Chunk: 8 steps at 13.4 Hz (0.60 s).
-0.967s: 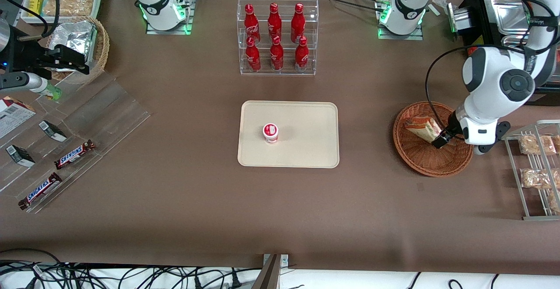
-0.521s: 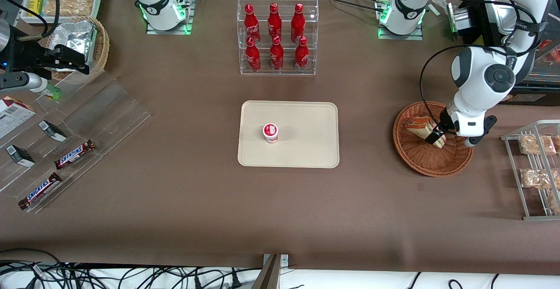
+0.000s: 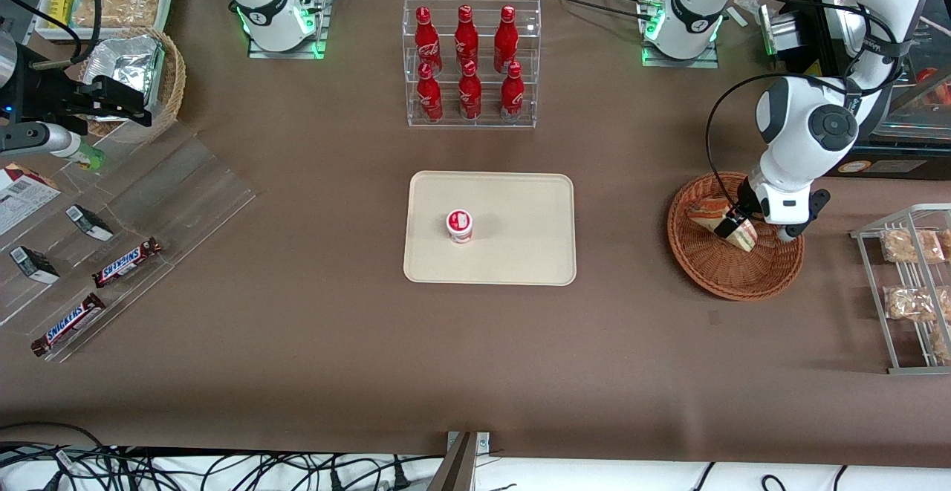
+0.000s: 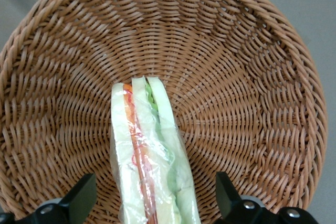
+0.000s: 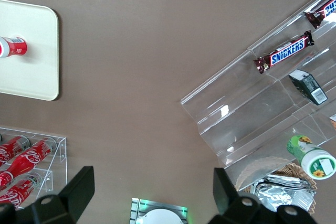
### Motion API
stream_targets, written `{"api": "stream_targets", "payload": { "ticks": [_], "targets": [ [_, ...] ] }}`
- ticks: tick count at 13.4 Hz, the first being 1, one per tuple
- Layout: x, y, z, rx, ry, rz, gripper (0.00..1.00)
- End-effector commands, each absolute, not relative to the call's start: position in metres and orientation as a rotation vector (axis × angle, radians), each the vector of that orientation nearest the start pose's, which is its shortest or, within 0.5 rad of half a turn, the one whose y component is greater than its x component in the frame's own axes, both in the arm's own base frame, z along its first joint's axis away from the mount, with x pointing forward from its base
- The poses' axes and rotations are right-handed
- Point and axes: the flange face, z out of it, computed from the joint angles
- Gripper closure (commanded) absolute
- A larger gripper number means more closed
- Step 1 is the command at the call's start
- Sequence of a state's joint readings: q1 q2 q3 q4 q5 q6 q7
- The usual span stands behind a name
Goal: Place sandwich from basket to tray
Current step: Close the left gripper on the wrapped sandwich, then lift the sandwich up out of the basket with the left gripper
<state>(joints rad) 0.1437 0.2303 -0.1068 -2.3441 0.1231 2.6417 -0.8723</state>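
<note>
The sandwich goes on the tray next; my gripper should grab its wide end (image 4: 160,203).
The sandwich (image 3: 715,214) (image 4: 149,156), a plastic-wrapped wedge of pale bread with red and green layers, lies in the round reddish-brown wicker basket (image 3: 713,272) (image 4: 247,77) toward the working arm's end of the table. My gripper (image 3: 733,227) (image 4: 152,203) hangs low over the basket, open, one finger (image 4: 79,200) on each side of the sandwich's wide end with gaps to the bread. The cream tray (image 3: 520,201) lies mid-table and holds a small red-and-white cup (image 3: 459,225).
A clear rack of red bottles (image 3: 470,64) stands farther from the front camera than the tray. A wire rack of snack packets (image 3: 910,283) is beside the basket. Stepped acrylic shelves with candy bars (image 3: 126,262) and a tan basket (image 3: 160,75) are at the parked arm's end.
My arm has come down over the basket and the gripper has moved down toward the sandwich. The sandwich and basket have not moved.
</note>
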Motion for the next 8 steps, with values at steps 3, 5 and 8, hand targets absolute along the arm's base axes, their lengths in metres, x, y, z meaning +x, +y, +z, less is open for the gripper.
{"api": "stream_targets", "payload": {
  "ticks": [3,5,8],
  "targets": [
    [0.5197,0.017,0.2404,-2.87,-1.228,-0.143,0.59],
    [0.5197,0.017,0.2404,-2.87,-1.228,-0.143,0.93],
    [0.5201,0.0155,0.24,-2.876,-1.212,-0.141,1.0]
  ]
}}
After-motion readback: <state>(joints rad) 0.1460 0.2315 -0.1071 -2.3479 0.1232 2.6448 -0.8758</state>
